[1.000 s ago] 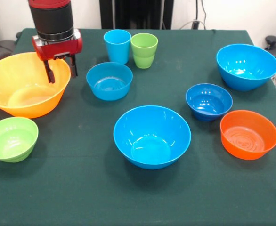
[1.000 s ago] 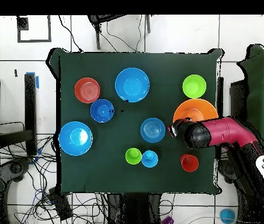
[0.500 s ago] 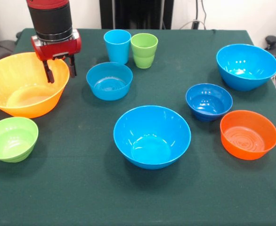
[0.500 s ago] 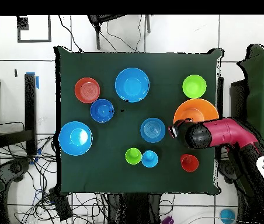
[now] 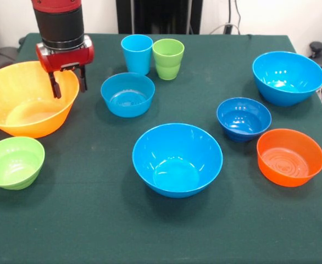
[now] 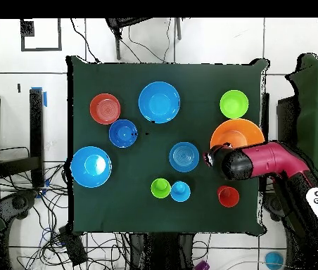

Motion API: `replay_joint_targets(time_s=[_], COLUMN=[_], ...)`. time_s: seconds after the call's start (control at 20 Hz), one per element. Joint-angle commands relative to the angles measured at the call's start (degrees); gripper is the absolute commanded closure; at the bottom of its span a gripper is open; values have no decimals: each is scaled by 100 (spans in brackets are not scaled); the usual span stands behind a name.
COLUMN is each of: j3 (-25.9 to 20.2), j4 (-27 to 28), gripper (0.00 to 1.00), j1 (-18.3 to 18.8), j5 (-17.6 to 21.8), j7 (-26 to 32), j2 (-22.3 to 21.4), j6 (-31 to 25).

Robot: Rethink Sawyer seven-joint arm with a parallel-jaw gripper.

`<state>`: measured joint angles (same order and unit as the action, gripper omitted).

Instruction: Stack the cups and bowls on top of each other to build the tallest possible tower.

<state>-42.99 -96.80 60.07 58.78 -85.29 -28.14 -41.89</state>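
Note:
My gripper grabs the yellow-orange bowl [image 5: 26,104] by its rim [image 5: 73,82] next, since the bowl is the biggest base to start the tallest tower.
My gripper [image 5: 68,89] is open and hangs over the right rim of the very large yellow-orange bowl [image 5: 26,104], one finger inside the bowl and one outside. The two large bright blue bowls [image 5: 177,159] [image 5: 288,77], the medium light blue bowl [image 5: 127,94], the dark blue bowl [image 5: 243,119], the orange bowl [image 5: 290,157] and the lime green bowl [image 5: 14,162] each stand alone. No nested pile shows. The light blue cup [image 5: 137,54] and the lime green cup [image 5: 168,58] stand side by side at the back. The orange cup [image 6: 228,196] shows only in the overhead view.
The red and black arm [image 6: 260,162] reaches in over the table's edge beside the yellow-orange bowl [image 6: 237,132]. The green cloth [image 5: 95,220] covers the whole table. Cables and furniture lie on the floor around it.
My gripper has moved slightly left and down at the yellow-orange bowl's rim. The bowl has shifted a little left with it. Everything else is unchanged.

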Motion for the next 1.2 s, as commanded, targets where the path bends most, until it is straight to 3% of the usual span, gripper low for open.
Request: replay_joint_targets(time_s=[0.05, 0.55, 0.6, 1.2], j3=[392, 465, 453, 433], j4=[162, 177, 183, 202], gripper=[0, 0, 100, 100], j1=[-230, -255, -256, -261], j5=[708, 812, 778, 685], j7=[1171, 1015, 1038, 1113], j2=[397, 509, 507, 531], j6=[323, 358, 313, 216])
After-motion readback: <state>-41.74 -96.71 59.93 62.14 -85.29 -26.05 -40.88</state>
